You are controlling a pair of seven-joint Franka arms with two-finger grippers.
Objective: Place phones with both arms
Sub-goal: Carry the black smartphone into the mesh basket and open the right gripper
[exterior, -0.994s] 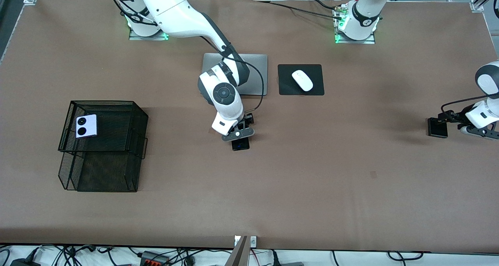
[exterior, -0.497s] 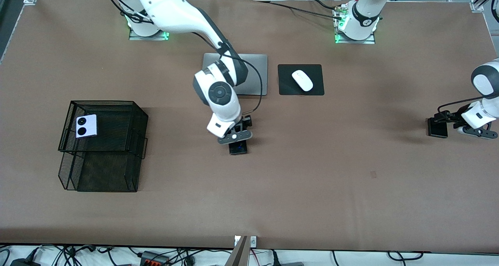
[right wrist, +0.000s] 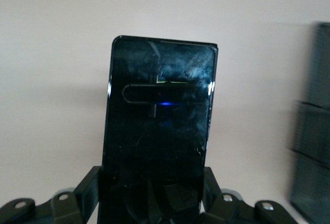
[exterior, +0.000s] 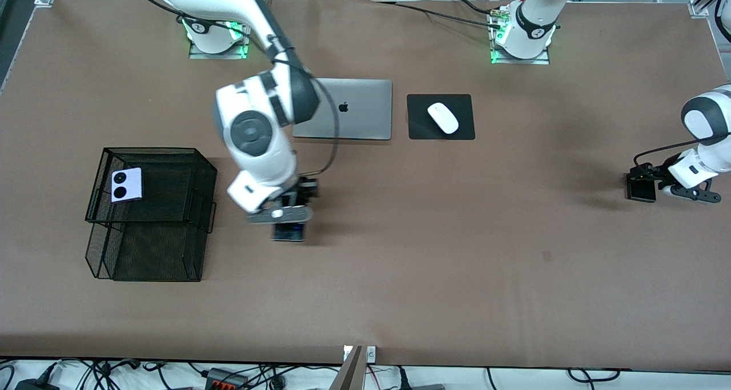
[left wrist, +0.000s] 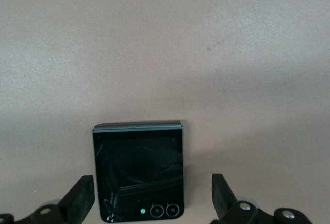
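The small black phone should be placed, so my left gripper should next pick up that phone by its side edges.
My right gripper (exterior: 288,225) is shut on the long black phone (exterior: 289,233), carrying it above the table between the laptop and the mesh basket. In the right wrist view the phone (right wrist: 159,116) sticks out past the gripper (right wrist: 152,183), pinched at its lower end. My left gripper (exterior: 650,185) is open at the left arm's end of the table, straddling the small squarish black phone (exterior: 637,190). That phone (left wrist: 138,172) lies flat between the fingers (left wrist: 81,198), right beside one and with a clear gap to the other. The lavender phone (exterior: 127,185) rests on the basket's upper tier.
The black two-tier mesh basket (exterior: 171,253) stands toward the right arm's end; its wall (right wrist: 314,126) shows in the right wrist view. A silver laptop (exterior: 354,109) and a white mouse (exterior: 443,117) on a black pad (exterior: 420,128) lie near the bases.
The right arm has swung toward the basket, carrying the long black phone with it and uncovering the laptop. The left gripper has shifted slightly at the small black phone.
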